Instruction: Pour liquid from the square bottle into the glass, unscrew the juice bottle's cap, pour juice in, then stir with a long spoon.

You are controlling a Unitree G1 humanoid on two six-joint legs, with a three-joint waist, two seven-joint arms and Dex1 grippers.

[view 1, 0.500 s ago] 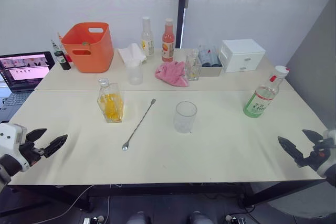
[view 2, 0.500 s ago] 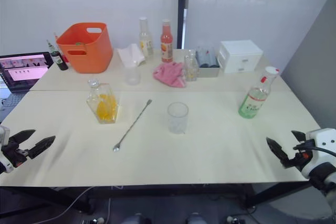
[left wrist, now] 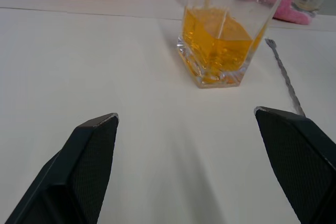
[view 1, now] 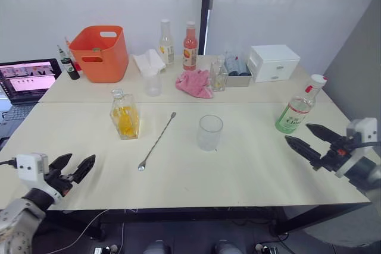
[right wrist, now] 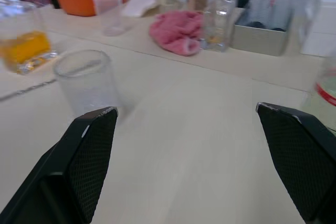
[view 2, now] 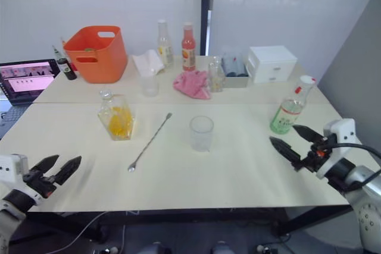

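I should next pick up the square bottle by its body (view 1: 125, 121) with my left gripper, so the square bottle's stopper (view 1: 117, 93) stays free for my right gripper to pull out.
The square bottle (view 1: 125, 115), with orange-yellow liquid, stands left of centre on the table. The long spoon (view 1: 158, 141) lies diagonally between it and the empty glass (view 1: 209, 132). The juice bottle (view 1: 296, 111), white-and-red cap (view 1: 318, 80) on, stands at the right. My left gripper (view 1: 82, 157) is open low at the near left edge, well short of the square bottle (left wrist: 226, 35). My right gripper (view 1: 296, 132) is open just in front of the juice bottle, holding nothing, and points towards the glass (right wrist: 86, 80).
Along the back stand an orange basket (view 1: 101, 52), two tall bottles (view 1: 190, 46), a small clear cup (view 1: 153, 82), a pink cloth (view 1: 195, 82), a small glass bottle (view 1: 219, 75) and a white drawer box (view 1: 274, 62). A laptop (view 1: 27, 78) sits at the far left.
My right gripper has moved up and inward over the table to just in front of the juice bottle. My left gripper has shifted right along the near edge. Both stay open.
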